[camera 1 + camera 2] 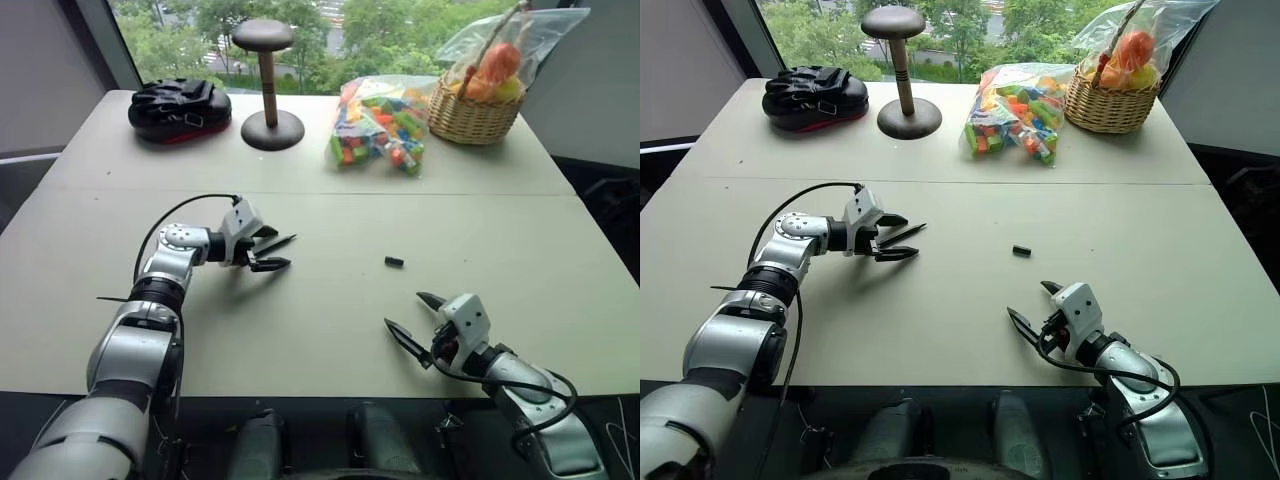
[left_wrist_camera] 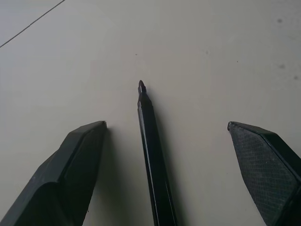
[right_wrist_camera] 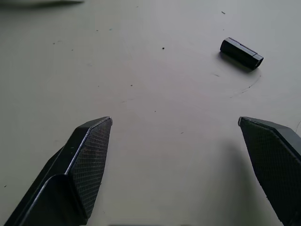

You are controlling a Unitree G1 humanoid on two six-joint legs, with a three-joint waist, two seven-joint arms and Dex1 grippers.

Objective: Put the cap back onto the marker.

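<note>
The cap's open end has to stay free to slide onto the marker (image 1: 275, 244). My right gripper should therefore grab the cap by its closed end next.
The marker (image 2: 149, 141), a thin black stick, lies on the pale table between the fingers of my left gripper (image 1: 275, 250), touching neither. That gripper is open, and the marker's tip (image 1: 292, 238) pokes out past it towards the right. The cap (image 1: 394, 262), a tiny black cylinder, lies on its side near the table's middle, to the right of the marker. The cap (image 3: 241, 52) also shows in the right wrist view. My right gripper (image 1: 404, 310) hovers open and empty near the front edge, a short way in front of the cap.
Along the far side of the table (image 1: 330, 330) stand a black padded mitt (image 1: 180, 108), a brown wooden stand (image 1: 268, 85), a clear bag of coloured blocks (image 1: 380, 125) and a wicker basket of fruit (image 1: 475, 115). A seam (image 1: 450, 194) crosses the table.
</note>
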